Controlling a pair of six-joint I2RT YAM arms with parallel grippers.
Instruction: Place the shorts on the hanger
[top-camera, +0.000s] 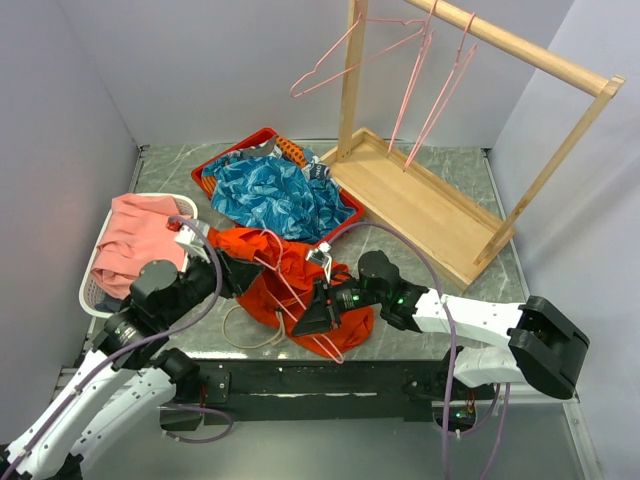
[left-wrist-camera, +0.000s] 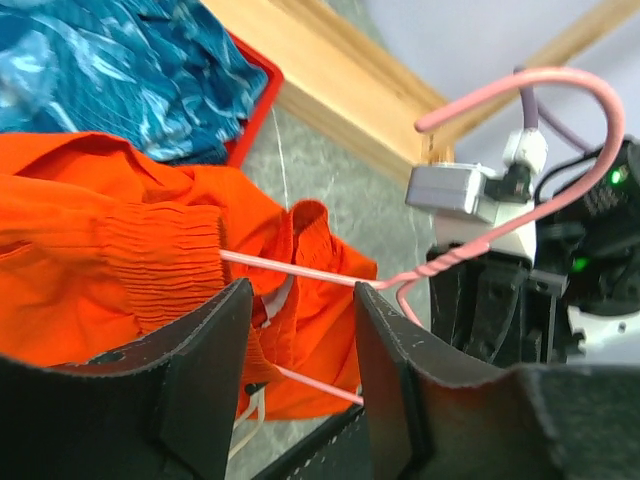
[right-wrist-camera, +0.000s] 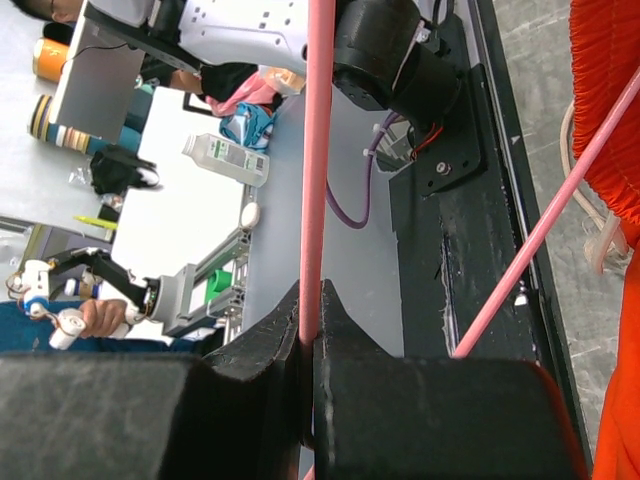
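The hanger should be grabbed next by the twisted neck below its hook (top-camera: 278, 265) (left-wrist-camera: 432, 267) with my left gripper, so my right gripper can let go of it and work on the shorts, which are only on one of its arms so far.
The orange-red shorts (top-camera: 262, 285) lie bunched at the table's front centre. A pink wire hanger (top-camera: 283, 283) lies across them, one arm threaded through the fabric. My right gripper (top-camera: 318, 315) is shut on the hanger's wire; in the right wrist view the gripper (right-wrist-camera: 312, 335) pinches the pink wire (right-wrist-camera: 318, 150), with the shorts (right-wrist-camera: 610, 100) at the right edge. My left gripper (top-camera: 240, 270) is open at the shorts' left side. In the left wrist view its jaws (left-wrist-camera: 295, 340) stand apart just short of the shorts (left-wrist-camera: 120, 260) and the hanger (left-wrist-camera: 300, 270).
A red basket (top-camera: 228, 155) holding a blue leaf-patterned garment (top-camera: 270, 190) sits behind the shorts. A white basket (top-camera: 88, 290) with salmon-pink cloth (top-camera: 140, 245) is at the left. A wooden rack (top-camera: 430, 200) with several pink hangers (top-camera: 420, 70) stands back right. A white drawstring loop (top-camera: 250, 338) lies on the table.
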